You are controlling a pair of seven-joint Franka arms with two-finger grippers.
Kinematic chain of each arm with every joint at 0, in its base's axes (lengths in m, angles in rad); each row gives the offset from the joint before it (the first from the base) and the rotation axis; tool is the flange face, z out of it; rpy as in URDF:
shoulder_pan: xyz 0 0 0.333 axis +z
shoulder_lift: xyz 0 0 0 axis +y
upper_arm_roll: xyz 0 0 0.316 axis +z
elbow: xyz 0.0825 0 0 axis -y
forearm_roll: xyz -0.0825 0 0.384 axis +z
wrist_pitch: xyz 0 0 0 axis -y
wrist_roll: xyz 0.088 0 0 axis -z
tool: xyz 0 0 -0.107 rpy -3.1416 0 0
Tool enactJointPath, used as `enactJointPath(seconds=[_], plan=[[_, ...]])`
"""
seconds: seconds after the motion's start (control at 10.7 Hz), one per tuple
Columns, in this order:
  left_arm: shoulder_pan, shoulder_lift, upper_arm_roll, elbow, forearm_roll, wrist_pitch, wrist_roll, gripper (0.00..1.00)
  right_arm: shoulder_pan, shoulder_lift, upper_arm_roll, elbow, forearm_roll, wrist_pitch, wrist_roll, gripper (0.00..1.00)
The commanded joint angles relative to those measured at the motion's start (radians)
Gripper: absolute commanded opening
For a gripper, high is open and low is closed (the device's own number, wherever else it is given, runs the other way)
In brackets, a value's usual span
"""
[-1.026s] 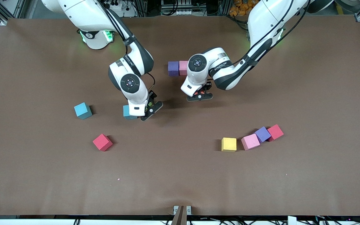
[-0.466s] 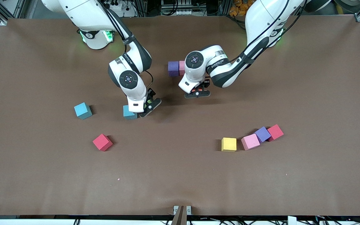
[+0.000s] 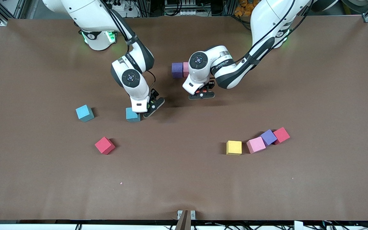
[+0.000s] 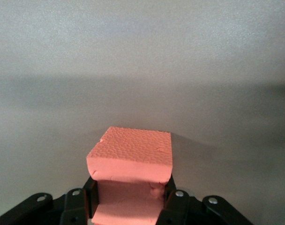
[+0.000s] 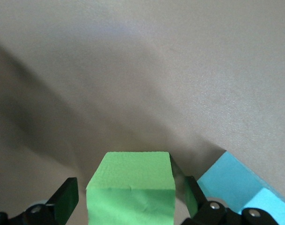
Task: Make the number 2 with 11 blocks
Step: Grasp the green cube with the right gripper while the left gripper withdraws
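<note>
I should let go with my left gripper now, because the orange block's lower edge meets its shadow on the tabletop in the left wrist view.
My left gripper [image 3: 202, 94] [image 4: 129, 194] is shut on an orange block [image 4: 131, 157], low over the table beside a purple block [image 3: 177, 70] and a pink block [image 3: 186, 68] that sit edge to edge. My left wrist partly hides the pink one. No figure of the number 2 is in view. My right gripper [image 3: 151, 107] [image 5: 128, 197] stands open around a green block [image 5: 131, 185], with a gap at each finger. A light blue block [image 3: 132, 115] [image 5: 229, 180] lies right beside it.
Toward the right arm's end lie another light blue block [image 3: 84, 113] and a red block [image 3: 104, 145]. Nearer the camera toward the left arm's end, a yellow block [image 3: 233, 147], pink block [image 3: 256, 144], purple block [image 3: 269, 137] and red block [image 3: 281, 135] form a row.
The right gripper has drawn back toward its base, uncovering more of the light blue block. The left gripper has shifted with the orange block toward the purple and pink pair.
</note>
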Motion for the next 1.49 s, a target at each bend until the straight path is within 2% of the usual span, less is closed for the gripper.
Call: enactJointPath(seconds=[0.0, 0.09, 0.28, 0.47, 0.56, 0.75, 1.03, 1.21, 1.4], plan=[[0.002, -0.013, -0.006, -0.037, 0.026, 0.003, -0.023, 0.49, -0.014, -0.064, 0.004, -0.067, -0.014, 0.008, -0.026, 1.00], [0.000, -0.014, -0.006, -0.037, 0.026, 0.000, -0.026, 0.99, -0.014, -0.064, 0.004, -0.072, -0.014, 0.009, -0.026, 1.00], [0.003, -0.034, -0.006, -0.023, 0.026, -0.034, -0.035, 1.00, -0.014, -0.061, 0.004, -0.074, -0.014, 0.014, -0.026, 1.00], [0.010, -0.057, -0.006, 0.000, 0.026, -0.041, -0.030, 1.00, -0.014, -0.061, 0.004, -0.074, -0.014, 0.014, -0.026, 0.43], [0.016, -0.077, -0.006, 0.012, 0.026, -0.054, -0.027, 1.00, -0.012, -0.061, 0.004, -0.071, -0.014, 0.013, -0.028, 0.30], [0.065, -0.103, -0.006, 0.058, 0.013, -0.084, -0.035, 1.00, -0.002, -0.062, 0.009, -0.046, -0.014, 0.008, -0.046, 0.28], [0.147, -0.111, -0.003, 0.113, 0.012, -0.110, -0.046, 1.00, 0.031, -0.050, 0.015, 0.032, -0.014, -0.001, -0.225, 0.28], [0.210, -0.111, -0.001, 0.132, 0.021, -0.118, -0.041, 1.00, 0.093, -0.033, 0.014, 0.092, -0.017, -0.001, -0.302, 0.28], [0.301, -0.109, 0.001, 0.156, 0.027, -0.120, -0.026, 1.00, 0.164, -0.007, 0.014, 0.146, -0.017, -0.021, -0.299, 0.28]])
